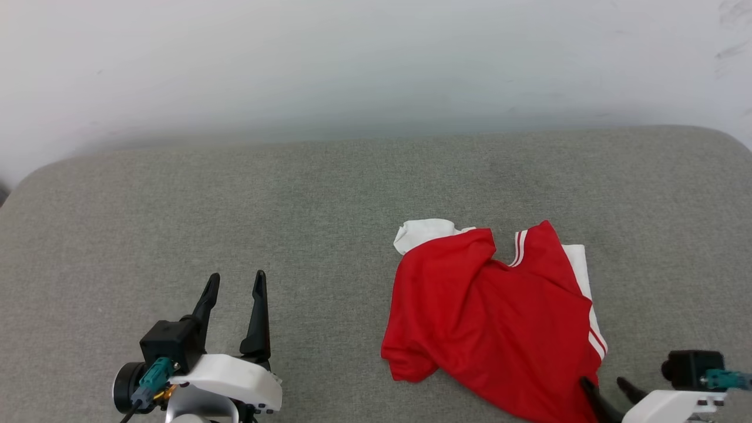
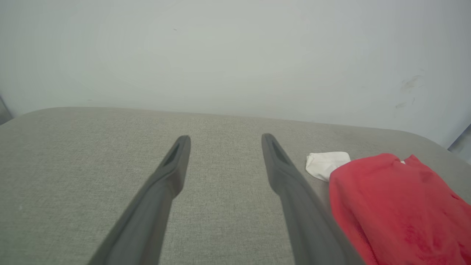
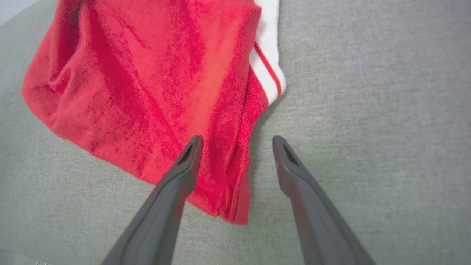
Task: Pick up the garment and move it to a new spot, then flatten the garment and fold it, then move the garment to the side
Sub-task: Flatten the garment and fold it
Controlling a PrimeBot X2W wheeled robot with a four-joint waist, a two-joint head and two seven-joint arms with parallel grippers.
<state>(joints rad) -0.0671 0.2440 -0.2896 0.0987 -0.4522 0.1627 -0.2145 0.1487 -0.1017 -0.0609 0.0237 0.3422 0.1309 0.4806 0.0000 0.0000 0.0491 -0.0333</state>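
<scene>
The garment's rumpled red body (image 1: 486, 310) lies in layers, but its white sleeve tip (image 1: 414, 235) pokes out loose. I should grab the garment there next with my right gripper to move it.
The garment (image 1: 499, 317), a bright red shirt with white, red-striped sleeves, lies rumpled on the grey cushion, right of centre. My right gripper (image 1: 602, 389) stands open at the shirt's near right corner. In the right wrist view its fingers (image 3: 237, 141) straddle the shirt's edge (image 3: 154, 84), one fingertip over red cloth, the other over bare cushion; nothing is pinched. Over bare fabric at the lower left, well apart from the shirt, my left gripper (image 1: 235, 282) stands open. From the left wrist, the open fingers (image 2: 224, 141) point at the wall, with the garment (image 2: 397, 206) to their right.
The grey upholstered surface (image 1: 235, 194) has rounded far corners and ends at a pale wall (image 1: 376, 64). Bare cushion stretches left of and beyond the shirt.
</scene>
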